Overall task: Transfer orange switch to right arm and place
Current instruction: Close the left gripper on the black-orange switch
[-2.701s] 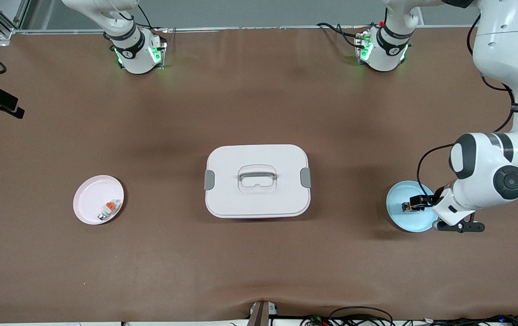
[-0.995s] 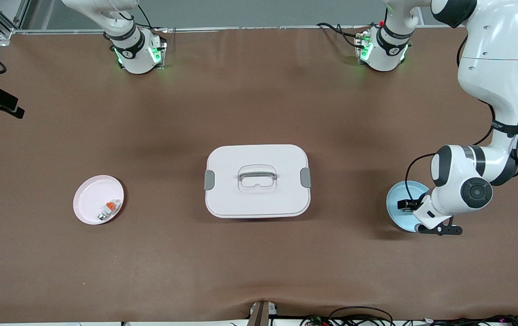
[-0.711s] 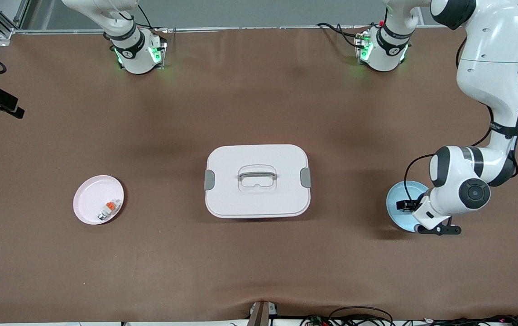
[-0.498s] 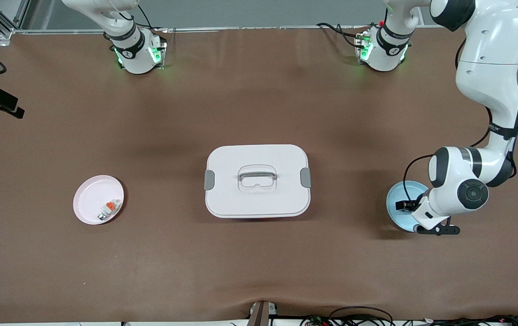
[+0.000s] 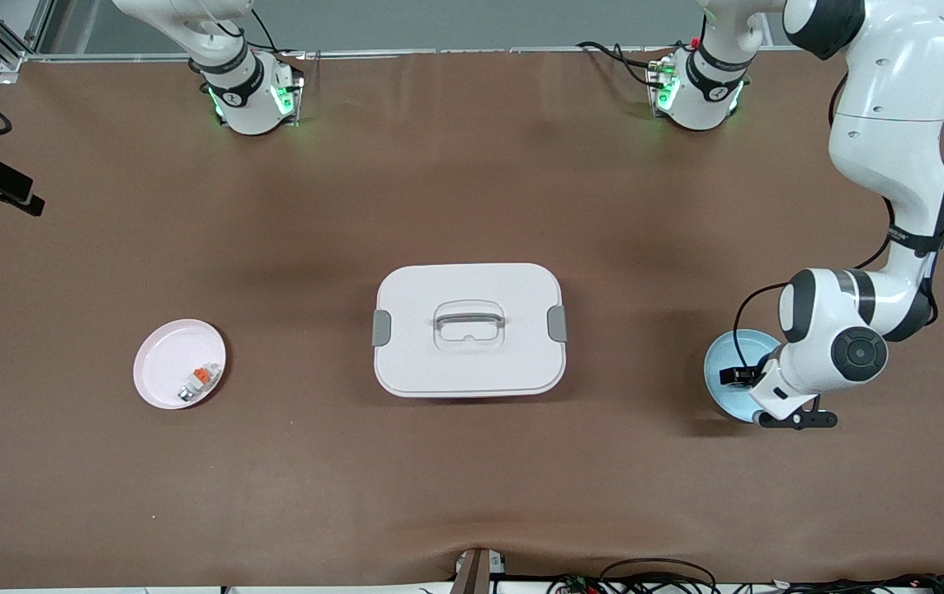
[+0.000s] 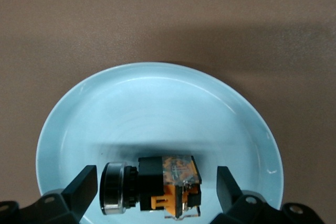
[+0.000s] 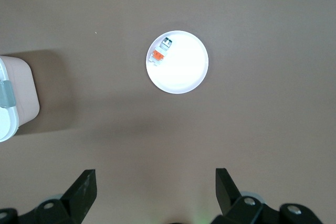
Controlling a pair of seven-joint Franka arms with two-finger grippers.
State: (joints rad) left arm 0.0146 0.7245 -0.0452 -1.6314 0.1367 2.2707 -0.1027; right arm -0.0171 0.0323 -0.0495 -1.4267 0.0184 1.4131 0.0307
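My left gripper should close on the switch now, because its fingers are beside both ends of the orange switch (image 6: 157, 186) in the light blue plate (image 6: 152, 111) and would hold the switch.
The orange switch (image 6: 168, 179), a black body with an orange piece and a silver cap, lies on its side in the light blue plate (image 6: 157, 103) at the left arm's end of the table. My left gripper (image 6: 156, 186) is down in that plate, open, one finger on each side of the switch with small gaps. In the front view the left gripper (image 5: 738, 378) and wrist cover the switch on the blue plate (image 5: 721, 392). My right gripper (image 7: 155, 188) is open and empty, held high over the table; the right arm (image 5: 224, 49) waits.
A white lidded box (image 5: 469, 330) with a handle stands mid-table. A pink plate (image 5: 162, 371) at the right arm's end holds a small grey-white part with an orange piece (image 5: 200, 379); the plate (image 7: 184, 72) and the part (image 7: 160, 51) also show in the right wrist view.
The left arm has brought its gripper lower over the blue plate, so the wrist now hides the switch in the front view. The right arm has not moved.
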